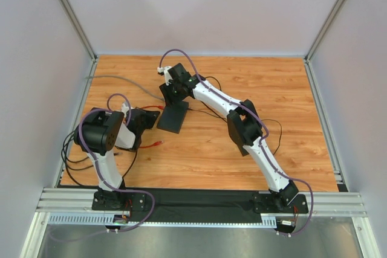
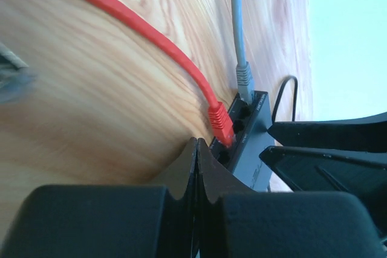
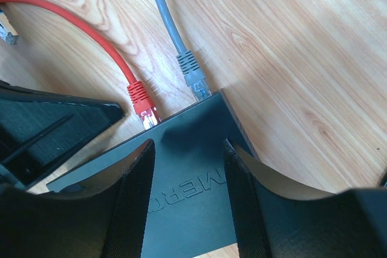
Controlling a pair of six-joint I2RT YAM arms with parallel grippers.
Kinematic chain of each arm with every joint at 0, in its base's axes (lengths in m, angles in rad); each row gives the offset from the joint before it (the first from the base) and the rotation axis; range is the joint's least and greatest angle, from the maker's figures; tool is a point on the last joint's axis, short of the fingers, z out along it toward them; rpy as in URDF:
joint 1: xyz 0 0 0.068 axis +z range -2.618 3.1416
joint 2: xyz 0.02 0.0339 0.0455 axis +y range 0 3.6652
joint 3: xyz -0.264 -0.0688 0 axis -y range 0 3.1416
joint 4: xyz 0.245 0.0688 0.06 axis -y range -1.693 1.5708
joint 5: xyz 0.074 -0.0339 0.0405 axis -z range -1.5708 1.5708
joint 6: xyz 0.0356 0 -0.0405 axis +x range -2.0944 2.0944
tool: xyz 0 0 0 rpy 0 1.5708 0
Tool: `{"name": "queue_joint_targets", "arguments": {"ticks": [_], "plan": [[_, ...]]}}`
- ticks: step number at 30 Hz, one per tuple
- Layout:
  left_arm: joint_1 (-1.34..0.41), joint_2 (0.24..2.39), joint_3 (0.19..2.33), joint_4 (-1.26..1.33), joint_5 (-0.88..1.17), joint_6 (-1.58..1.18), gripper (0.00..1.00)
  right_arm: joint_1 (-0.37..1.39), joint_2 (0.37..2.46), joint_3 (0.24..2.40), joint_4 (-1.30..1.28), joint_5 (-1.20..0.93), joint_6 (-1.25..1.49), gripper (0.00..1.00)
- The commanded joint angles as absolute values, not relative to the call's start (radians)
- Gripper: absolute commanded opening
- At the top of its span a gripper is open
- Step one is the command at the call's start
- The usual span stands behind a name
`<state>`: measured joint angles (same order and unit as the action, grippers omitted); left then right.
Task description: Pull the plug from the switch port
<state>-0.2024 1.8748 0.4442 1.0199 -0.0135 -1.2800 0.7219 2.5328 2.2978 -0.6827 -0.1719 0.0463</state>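
Note:
My left gripper, shut beside the red plug, opens again next, then moves toward the black switch [image 2: 253,143] to grab the plug's ribbed boot [image 2: 220,118].
The switch [image 1: 172,116] is a flat black box lying on the wooden table. A red plug [image 2: 221,122] and a grey plug [image 2: 243,80] sit in sockets on its narrow edge [image 2: 254,119]. My left gripper [image 2: 198,144] is shut with nothing between its fingers. Its tips hover above the table just left of the red plug. My right gripper [image 3: 188,148] is open, its fingers standing on either side of the switch's top face [image 3: 193,209], behind the red plug [image 3: 140,98] and the grey plug [image 3: 192,70].
The red cable [image 1: 154,143] loops off to the left and ends in a loose clear plug [image 3: 7,28]. A grey cable [image 1: 115,78] runs to the back left. Thin black leads [image 1: 275,131] lie right of the switch. Frame rails [image 1: 323,119] border the table.

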Motion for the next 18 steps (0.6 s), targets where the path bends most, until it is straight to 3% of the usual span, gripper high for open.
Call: {"name": "queue_joint_targets", "arguments": {"ticks": [1,11,14,18], "plan": [[-0.201,1.885,0.403,1.131,-0.103,-1.267,0.0,0.721,2.629,2.272,-0.839,-0.138,0.067,0.51],[-0.201,1.853,0.411,1.075,-0.057,-1.258,0.0,0.719,2.632,2.276,-0.839,-0.15,0.066,0.51],[-0.201,1.865,0.39,1.15,-0.038,-1.269,0.19,0.719,2.631,2.276,-0.836,-0.166,0.067,0.51],[-0.202,1.888,0.387,1.224,-0.011,-1.275,0.32,0.721,2.631,2.276,-0.834,-0.167,0.067,0.51]]}}
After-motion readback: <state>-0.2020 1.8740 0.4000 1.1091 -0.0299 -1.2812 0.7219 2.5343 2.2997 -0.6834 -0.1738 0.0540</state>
